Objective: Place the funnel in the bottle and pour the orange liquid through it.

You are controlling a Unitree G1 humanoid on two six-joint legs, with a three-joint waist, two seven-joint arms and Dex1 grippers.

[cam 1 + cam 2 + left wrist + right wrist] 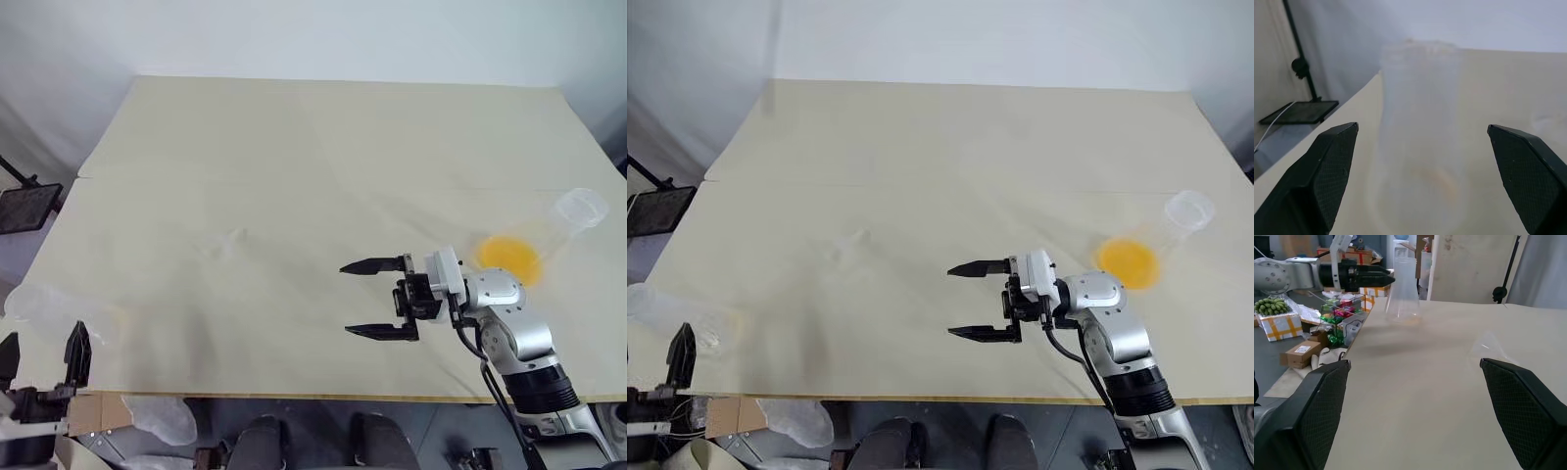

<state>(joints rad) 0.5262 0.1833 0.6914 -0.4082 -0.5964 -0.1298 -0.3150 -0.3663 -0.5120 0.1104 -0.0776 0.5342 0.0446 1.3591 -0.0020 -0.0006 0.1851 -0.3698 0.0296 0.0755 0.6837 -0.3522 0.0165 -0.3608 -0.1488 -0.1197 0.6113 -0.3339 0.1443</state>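
Observation:
My left gripper moves toward the clear bottle next, and only then closes on it. The bottle is beyond the left gripper's fingers, so closing now would miss.
The bottle point(39, 304), clear with a faint orange trace in its base, stands upright near the table's front left edge. My left gripper point(1422, 127) is open and points at the bottle point(1420, 137) from just short of it, without touching. The funnel point(1491, 345) is a faint see-through cone lying on the table left of centre point(227, 243). The orange liquid point(507, 257) sits in the bottom of another clear bottle point(580, 209) at the right. My right gripper point(377, 299) is open and empty, pointing left over the table, with the orange liquid's bottle behind its wrist.
The beige table point(323, 147) stretches wide behind the objects. Off its left side stand a black tray on a stand point(24, 206), boxes point(1300, 352) and clutter. A crumpled plastic bag point(162, 416) lies below the front edge.

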